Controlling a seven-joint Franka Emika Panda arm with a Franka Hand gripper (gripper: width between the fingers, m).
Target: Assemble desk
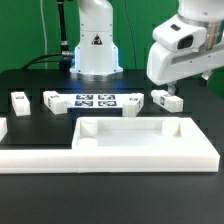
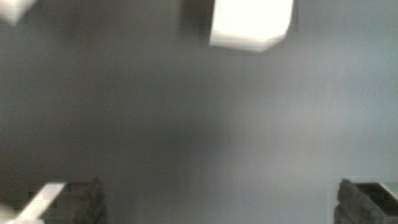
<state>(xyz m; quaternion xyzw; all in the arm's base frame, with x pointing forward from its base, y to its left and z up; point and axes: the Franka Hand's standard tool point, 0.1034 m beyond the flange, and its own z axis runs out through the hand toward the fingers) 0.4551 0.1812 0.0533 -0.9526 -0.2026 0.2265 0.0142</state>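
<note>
The white leg [image 1: 168, 101] is ahead of my open fingers, so they would miss it if I closed now. My gripper needs to move about 4 cm down and about 4 cm across toward the leg first and then close on it.
The white desk tabletop [image 1: 146, 141] lies flat at the front of the black table, raised rims up. Several short white legs lie behind it: two at the exterior view's left [image 1: 19, 102] [image 1: 53, 99], one by the marker board's right end [image 1: 131, 103], and one at the right [image 1: 167, 100]. My gripper [image 1: 176, 90] hangs just above that right leg. In the wrist view my gripper [image 2: 217, 200] is open and empty, its dark fingertips [image 2: 71, 203] wide apart over bare table. A blurred white leg [image 2: 249, 22] lies ahead of them, apart from the fingers.
The marker board [image 1: 92, 101] lies fixed between the legs. The robot base [image 1: 96, 48] stands at the back centre. A low white rail [image 1: 35, 152] lies against the tabletop's left side at the front left.
</note>
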